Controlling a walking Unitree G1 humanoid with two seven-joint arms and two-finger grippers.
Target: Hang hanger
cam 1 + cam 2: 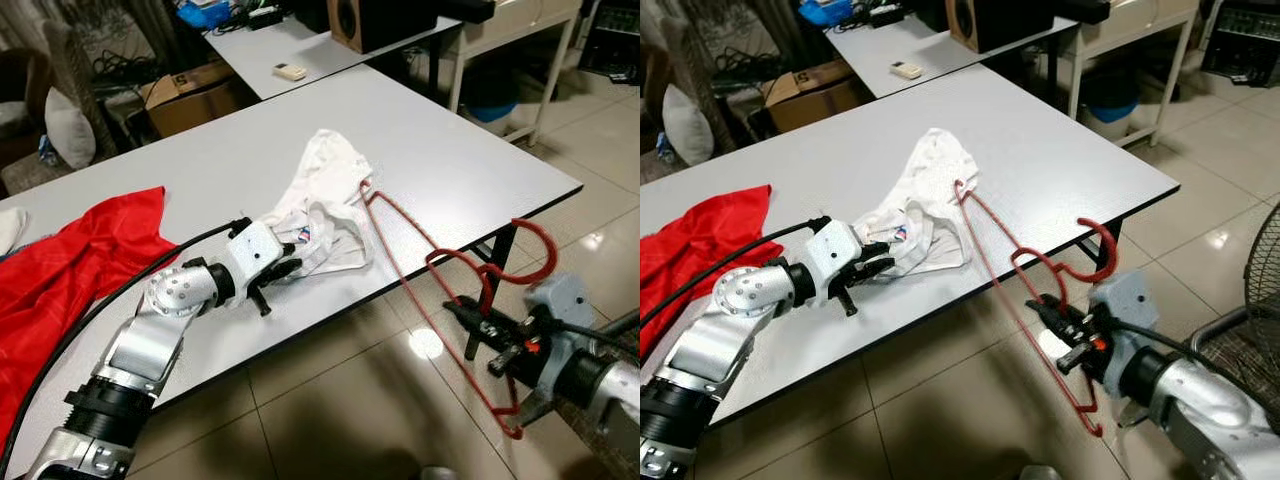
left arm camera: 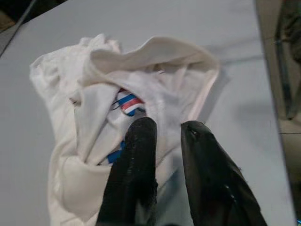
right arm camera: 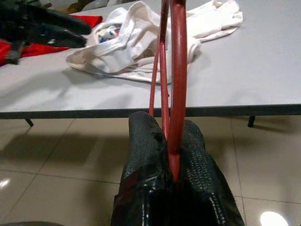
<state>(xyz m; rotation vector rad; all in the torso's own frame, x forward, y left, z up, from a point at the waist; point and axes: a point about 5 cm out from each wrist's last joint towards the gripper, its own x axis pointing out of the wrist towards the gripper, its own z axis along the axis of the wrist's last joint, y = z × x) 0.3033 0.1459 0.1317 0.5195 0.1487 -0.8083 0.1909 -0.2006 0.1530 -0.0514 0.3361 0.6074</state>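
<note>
My left gripper should next pick up the white garment by its strap-like edge (image 1: pixel 318 222) to get it onto the red hanger (image 1: pixel 403 278).
A red wire hanger (image 3: pixel 178 70) is held slanted off the front edge of the grey table (image 1: pixel 450 150). Its upper end is in the air in front of a crumpled white garment (image 1: pixel 320 200) lying on the table, and its hook (image 1: pixel 549 255) curls out to the right. My right gripper (image 1: pixel 475 318) is above table height, over the tiled floor, shut on the hanger's neck, just below the hook. My left gripper (image 1: pixel 275 278) hovers above the tabletop at the near edge of the garment (image 2: pixel 155 61). Its two fingers (image 2: pixel 141 141) stand slightly apart over the fabric, without pinching it.
A red cloth (image 1: pixel 70 270) covers the table's left part. Behind stands a second table (image 1: pixel 330 50) with a remote (image 1: pixel 290 71) and a wooden speaker (image 1: pixel 375 20). A cardboard box (image 1: pixel 190 95) sits between them. A wire fan guard (image 1: pixel 1260 280) is at the far right.
</note>
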